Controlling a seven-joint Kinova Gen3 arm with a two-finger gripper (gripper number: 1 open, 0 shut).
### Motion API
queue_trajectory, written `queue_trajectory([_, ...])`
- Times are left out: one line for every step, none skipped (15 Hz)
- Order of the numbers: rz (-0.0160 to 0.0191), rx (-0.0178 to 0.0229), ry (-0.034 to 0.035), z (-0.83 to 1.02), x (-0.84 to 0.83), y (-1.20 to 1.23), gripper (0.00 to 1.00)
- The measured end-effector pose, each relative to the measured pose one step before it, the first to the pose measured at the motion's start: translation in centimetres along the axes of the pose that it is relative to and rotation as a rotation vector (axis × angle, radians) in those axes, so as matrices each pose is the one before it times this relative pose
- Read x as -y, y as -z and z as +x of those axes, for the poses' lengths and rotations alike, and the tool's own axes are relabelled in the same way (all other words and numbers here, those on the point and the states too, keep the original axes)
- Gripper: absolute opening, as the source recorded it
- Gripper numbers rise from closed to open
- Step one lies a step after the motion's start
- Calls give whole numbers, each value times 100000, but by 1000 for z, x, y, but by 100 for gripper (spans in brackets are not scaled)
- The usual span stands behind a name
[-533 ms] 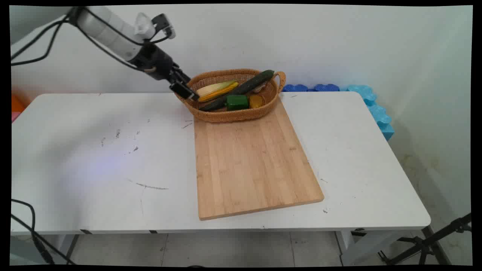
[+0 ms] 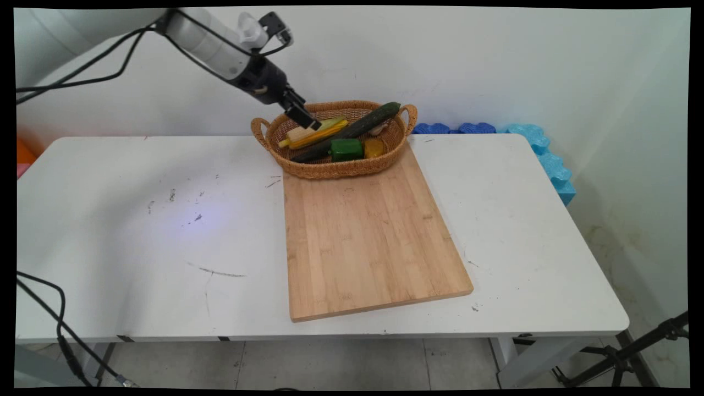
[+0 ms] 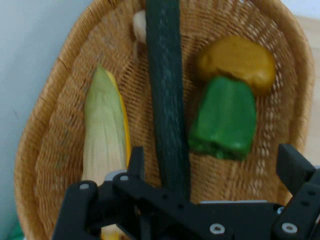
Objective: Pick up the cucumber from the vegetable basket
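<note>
Next, my gripper picks up the cucumber by its middle (image 2: pixel 353 130) to lift the long dark green cucumber out of the wicker basket (image 2: pixel 330 169).
A wicker basket (image 2: pixel 330 169) (image 3: pixel 50 125) stands at the table's back, on the far end of a wooden cutting board (image 2: pixel 363 236). In it lie a corn cob in its husk (image 2: pixel 325 128) (image 3: pixel 102 135), a long dark cucumber (image 2: pixel 363 124) (image 3: pixel 167 100), a green pepper (image 2: pixel 346 149) (image 3: pixel 225 120), a yellow-orange rounded piece (image 2: pixel 374 147) (image 3: pixel 240 60) and a small pale piece (image 3: pixel 140 25). My gripper (image 2: pixel 306 120) (image 3: pixel 215 165) hangs open just above the basket's left part, over the corn's stalk end and the cucumber. Nothing is between its fingers.
Blue foam blocks (image 2: pixel 544 148) line the wall and the table's back right corner. An orange object (image 2: pixel 25 154) shows at the far left edge. A black tripod (image 2: pixel 632 352) stands on the floor at the lower right. Black cables hang at the left.
The gripper has moved right, from the basket's left rim to above the corn inside the basket. The basket's contents have not shifted.
</note>
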Motion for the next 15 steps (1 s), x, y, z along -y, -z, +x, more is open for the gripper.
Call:
queue_trajectory([608,-351,440,472,106,-672,100])
queue_trajectory([851,-346,688,564,109,-907,100])
queue_trajectory([612,-207,653,372,59,-700,100])
queue_trajectory([684,-201,737,416,43,-808,100])
queue_trajectory([642,-181,743,409,18,-824,100])
queue_trajectory([489,-64,562,326,-14,-738,100])
queue_trajectory([545,-11,552,318,-22,-838,100])
queue_trajectory([451,33,271,313,-45,-847,100])
queue_trajectory([429,105,-87,326,-62,-885,100])
queue_trajectory([292,127,-143,223,-58,-617,100])
queue_trajectory([494,273,-371,321,-67,-981,100])
queue_trajectory([384,370,-362,231,-63,-829,100])
queue_trajectory([210,337,-448,228,-82,-722,100])
queue_trajectory([220,418,-522,214,-87,-780,100])
queue_trajectory([209,486,-400,155,-68,-739,100])
